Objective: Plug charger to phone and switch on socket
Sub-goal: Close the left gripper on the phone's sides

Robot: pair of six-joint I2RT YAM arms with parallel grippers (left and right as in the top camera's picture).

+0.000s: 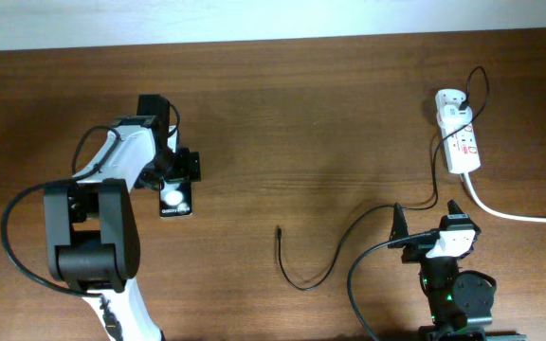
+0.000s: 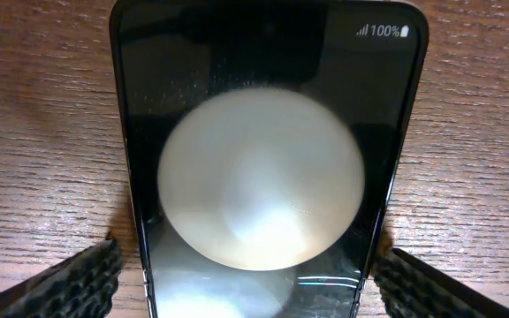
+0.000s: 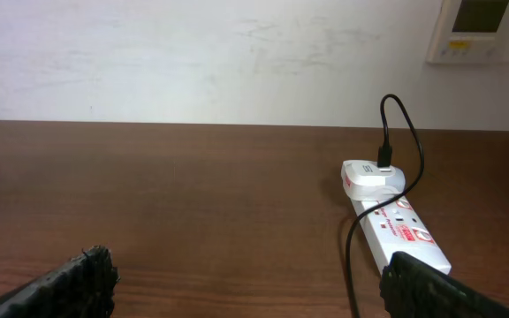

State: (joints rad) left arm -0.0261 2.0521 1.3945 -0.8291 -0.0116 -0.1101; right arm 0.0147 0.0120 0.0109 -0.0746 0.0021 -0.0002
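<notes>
In the left wrist view my left gripper's fingers sit at table level beside the phone's long edges, so it is now time to close on the phone.
The phone (image 1: 174, 200) lies flat on the brown table, its screen showing a white round blob; it fills the left wrist view (image 2: 263, 177). My left gripper (image 1: 178, 175) is open and straddles the phone's middle (image 2: 254, 291), one finger close beside each long edge. The charger cable (image 1: 344, 244) lies loose, its black plug tip (image 1: 279, 230) free on the table right of the phone. Its white adapter (image 1: 450, 99) sits in the socket (image 1: 463, 144) at the far right. My right gripper (image 1: 427, 220) is open and empty, short of the socket (image 3: 400, 231).
The socket's thick white cord (image 1: 515, 214) runs off the right edge. A pale wall (image 3: 193, 53) rises behind the table's far edge. The adapter (image 3: 368, 177) and cable (image 3: 350, 265) show at the right of the right wrist view. Bare wood lies between phone and plug tip.
</notes>
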